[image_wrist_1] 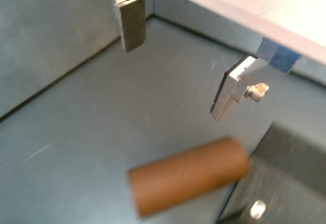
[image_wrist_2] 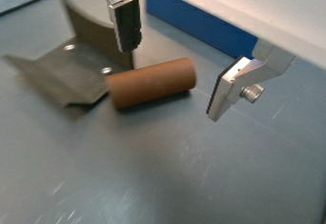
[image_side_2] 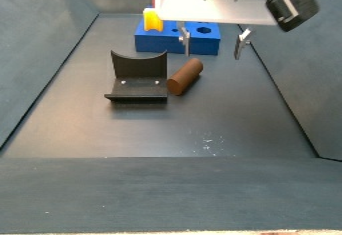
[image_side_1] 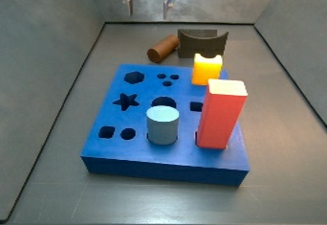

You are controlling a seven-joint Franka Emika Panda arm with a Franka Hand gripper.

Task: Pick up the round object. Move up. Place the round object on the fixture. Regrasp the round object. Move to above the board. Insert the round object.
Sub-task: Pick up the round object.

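I should next grab the round object by its curved body [image_side_1: 163, 48] with my gripper. Then I should set the round object on the fixture [image_side_1: 201, 43].
The round object [image_wrist_2: 151, 83], a reddish-brown peg, lies on its side on the grey floor beside the dark fixture [image_wrist_2: 71, 61]. Both side views show it too [image_side_1: 163, 49] [image_side_2: 185, 76], next to the fixture [image_side_1: 201, 43] [image_side_2: 138, 79]. My gripper [image_wrist_2: 177, 56] [image_wrist_1: 181, 56] hangs open above the floor, a little to the side of the peg away from the board, with nothing between its fingers [image_wrist_1: 128, 23]. It is raised clear of the peg in a side view [image_side_2: 214, 44]. The blue board [image_side_1: 166, 123] [image_side_2: 181, 37] lies beyond, with shaped holes.
On the board stand a yellow-orange notched block [image_side_1: 207, 69], a tall red block [image_side_1: 224, 114] and a grey-blue cylinder [image_side_1: 163, 125]. Grey walls [image_side_1: 76, 66] enclose the floor on the sides.
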